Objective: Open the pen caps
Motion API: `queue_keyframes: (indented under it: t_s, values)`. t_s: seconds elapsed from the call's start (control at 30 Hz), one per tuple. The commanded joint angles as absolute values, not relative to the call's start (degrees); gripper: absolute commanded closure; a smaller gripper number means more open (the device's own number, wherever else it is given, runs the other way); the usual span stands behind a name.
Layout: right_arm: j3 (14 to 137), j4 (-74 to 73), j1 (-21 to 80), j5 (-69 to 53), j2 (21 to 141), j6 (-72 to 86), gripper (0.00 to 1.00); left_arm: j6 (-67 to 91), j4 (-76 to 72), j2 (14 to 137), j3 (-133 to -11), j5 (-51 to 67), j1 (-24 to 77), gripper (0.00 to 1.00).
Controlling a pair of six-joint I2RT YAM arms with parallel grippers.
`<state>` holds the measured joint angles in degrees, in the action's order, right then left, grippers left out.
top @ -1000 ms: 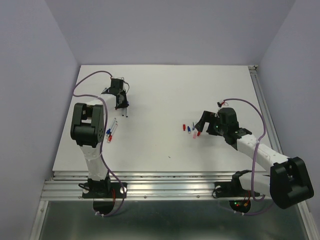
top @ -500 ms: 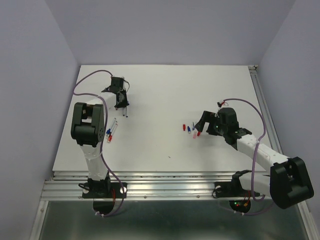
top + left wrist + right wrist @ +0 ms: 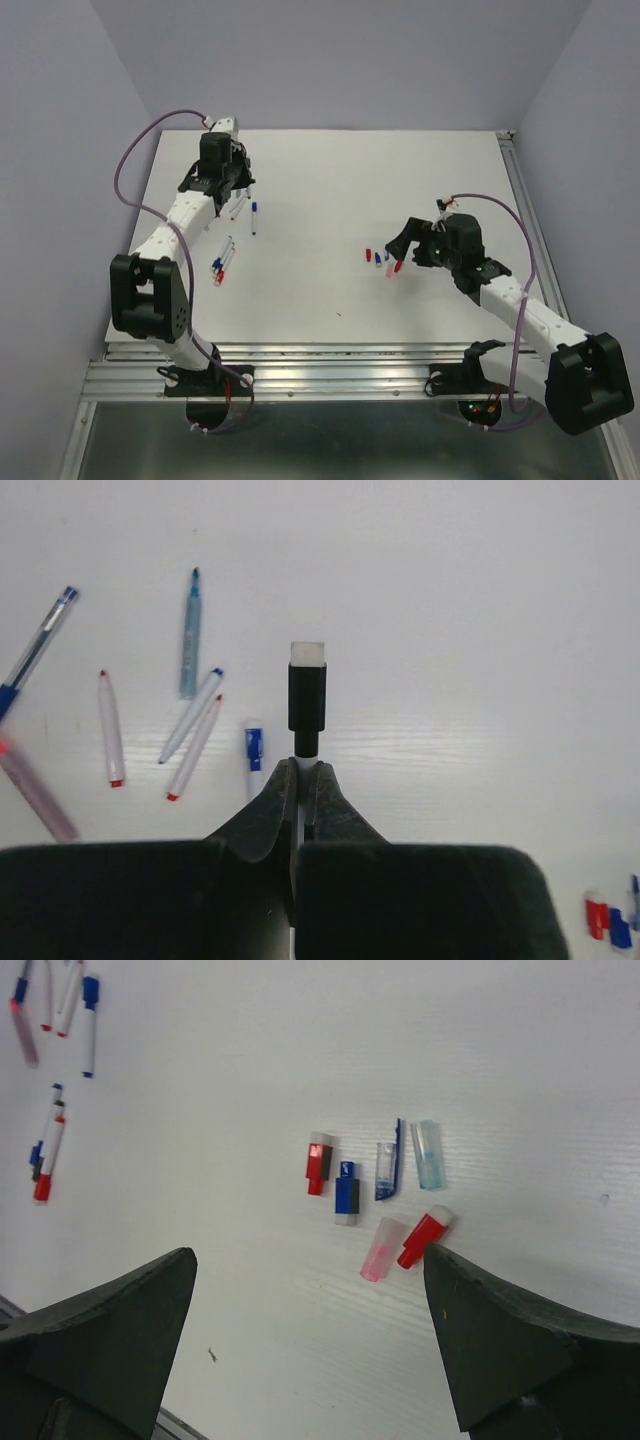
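My right gripper grabs the black cap past my left gripper's fingertips next, to open it.
My left gripper (image 3: 230, 188) (image 3: 300, 772) is shut on a thin whitish pen, held above the table at the back left. The pen's black cap (image 3: 307, 695) with a white end sticks out past the fingertips. Several loose pen caps (image 3: 383, 262) lie at the centre right. In the right wrist view they are a red cap (image 3: 319, 1163), a blue one (image 3: 346, 1193), a dark blue clipped one (image 3: 386, 1170), a light blue one (image 3: 428, 1155), a pink one (image 3: 380, 1249) and another red one (image 3: 424, 1237). My right gripper (image 3: 405, 250) (image 3: 310, 1340) is open and empty, hovering just over them.
Several pens lie on the white table (image 3: 330, 190) under the left gripper: a blue-capped pen (image 3: 253, 755) (image 3: 253, 217), a light blue pen (image 3: 189, 635), whitish barrels with red tips (image 3: 108, 730) and a blue pen (image 3: 40, 645). More pens (image 3: 222, 262) lie nearer the left arm.
My left arm has risen from the table and swung toward the back with a pen in its grip, leaving a blue-capped pen behind. The right arm has barely shifted.
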<state>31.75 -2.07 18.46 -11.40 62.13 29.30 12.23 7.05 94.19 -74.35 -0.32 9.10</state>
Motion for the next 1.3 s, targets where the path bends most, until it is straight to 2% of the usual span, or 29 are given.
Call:
queue_keyframes:
  t_s: [0.0,0.13,0.27,0.37,0.6,0.67,0.93,1.13,1.2,1.27]
  values:
    - [30.85,6.83,18.72,-17.48,58.45,31.63,0.0,13.18,-2.08,84.83,-66.2,11.49,13.17,1.0]
    - [29.89,15.01,18.72,-25.55,56.78,36.73,0.0,15.2,-14.82,77.19,-55.04,23.8,20.02,1.0]
    - [29.18,24.15,18.63,-29.53,56.51,42.79,0.0,17.13,-21.25,72.96,-45.38,27.59,26.97,1.0]
    - [29.88,29.87,19.77,-31.64,58.09,46.31,0.0,17.05,-23.38,71.46,-42.46,27.6,33.56,1.0]
    - [34.89,25.31,29.08,-20.31,63.45,42.8,0.01,22.06,-27.77,71.01,-39.81,25.14,38.67,1.0]
    - [35.94,24.87,29.97,-17.23,65.2,43.07,0.03,22.85,-27.86,71.37,-39.81,24.09,39.2,1.0]
    - [35.95,27.77,34.1,-8.63,68.11,43.68,0.23,22.94,-27.77,72.77,-39.9,22.94,40.87,1.0]
    - [37.27,28.47,35.59,-7.12,70.48,43.5,0.27,22.5,-26.81,73.12,-40.6,21.45,41.75,1.0]
    - [37.7,28.91,35.77,-7.29,71.1,43.68,0.31,22.5,-26.11,73.3,-40.87,20.75,41.84,1.0]
    - [37.88,29.18,36.12,-7.03,71.98,44.12,0.4,22.33,-25.4,73.56,-41.31,20.13,42.01,1.0]
